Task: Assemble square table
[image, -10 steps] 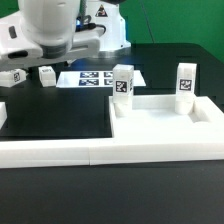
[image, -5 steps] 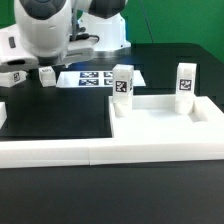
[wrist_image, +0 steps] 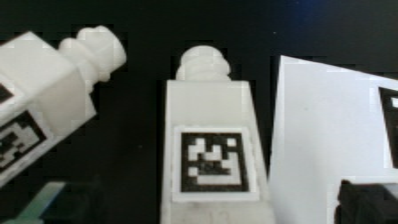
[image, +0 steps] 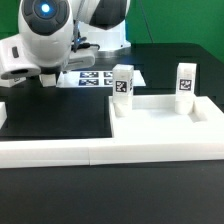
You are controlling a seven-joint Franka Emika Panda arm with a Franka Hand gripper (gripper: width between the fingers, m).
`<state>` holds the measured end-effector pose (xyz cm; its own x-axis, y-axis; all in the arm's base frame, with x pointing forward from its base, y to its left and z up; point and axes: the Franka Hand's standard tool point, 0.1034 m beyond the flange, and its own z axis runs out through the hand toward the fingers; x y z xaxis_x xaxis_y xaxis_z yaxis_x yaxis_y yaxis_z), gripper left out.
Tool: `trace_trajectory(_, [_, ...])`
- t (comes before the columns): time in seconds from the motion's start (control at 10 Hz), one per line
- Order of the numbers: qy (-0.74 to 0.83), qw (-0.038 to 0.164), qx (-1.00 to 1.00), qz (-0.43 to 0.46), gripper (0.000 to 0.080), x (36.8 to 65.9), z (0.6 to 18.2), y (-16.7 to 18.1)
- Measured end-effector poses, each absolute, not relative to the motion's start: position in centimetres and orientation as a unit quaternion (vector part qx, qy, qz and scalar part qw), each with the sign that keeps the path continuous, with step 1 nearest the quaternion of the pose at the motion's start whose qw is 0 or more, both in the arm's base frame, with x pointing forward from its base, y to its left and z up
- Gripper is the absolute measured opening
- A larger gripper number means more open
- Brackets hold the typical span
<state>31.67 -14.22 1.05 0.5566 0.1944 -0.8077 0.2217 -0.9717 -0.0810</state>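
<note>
I should close my gripper now, and it would hold the tagged leg. My gripper's fingers reach down on both sides of the leg in the wrist view.
The white square tabletop [image: 165, 128] lies at the exterior view's right, with two tagged white legs standing upright on its far corners, one [image: 122, 82] toward the middle and one [image: 186, 80] at the right. The arm [image: 45, 35] hangs low over the back left and hides its own fingers there. In the wrist view my gripper [wrist_image: 205, 205] is open, and its dark fingertips [wrist_image: 365, 198] flank a lying tagged leg [wrist_image: 214, 130] without touching it. A second lying leg [wrist_image: 50, 90] rests tilted beside it.
The marker board [image: 97, 78] lies flat behind the tabletop, and its edge shows beside the middle leg [wrist_image: 338, 120]. A long white border bar [image: 55, 152] runs along the front. Black table surface [image: 55, 115] spreads between bar and arm.
The arm has come lower over the two lying legs, which it now partly hides in the exterior view. The jaws stayed open.
</note>
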Motion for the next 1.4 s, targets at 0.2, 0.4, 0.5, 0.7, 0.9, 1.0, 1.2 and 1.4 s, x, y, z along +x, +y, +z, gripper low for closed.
trace_trajectory(0.2, [0.12,0.015,0.882,-0.455,0.0649,31.7,1.0,-14.1])
trace_trajectory(0.4, [0.12,0.015,0.882,-0.455,0.037,31.7,1.0,-14.1])
trace_trajectory(0.5, [0.12,0.015,0.882,-0.455,0.037,31.7,1.0,-14.1])
trace_trajectory(0.7, [0.12,0.015,0.882,-0.455,0.0288,31.7,1.0,-14.1])
trace_trajectory(0.9, [0.12,0.015,0.882,-0.455,0.0288,31.7,1.0,-14.1])
trace_trajectory(1.0, [0.12,0.015,0.882,-0.455,0.0288,31.7,1.0,-14.1])
trace_trajectory(1.2, [0.12,0.015,0.882,-0.455,0.0288,31.7,1.0,-14.1])
trace_trajectory(1.4, [0.121,0.006,0.875,-0.469,0.0288,32.7,3.4,-13.9])
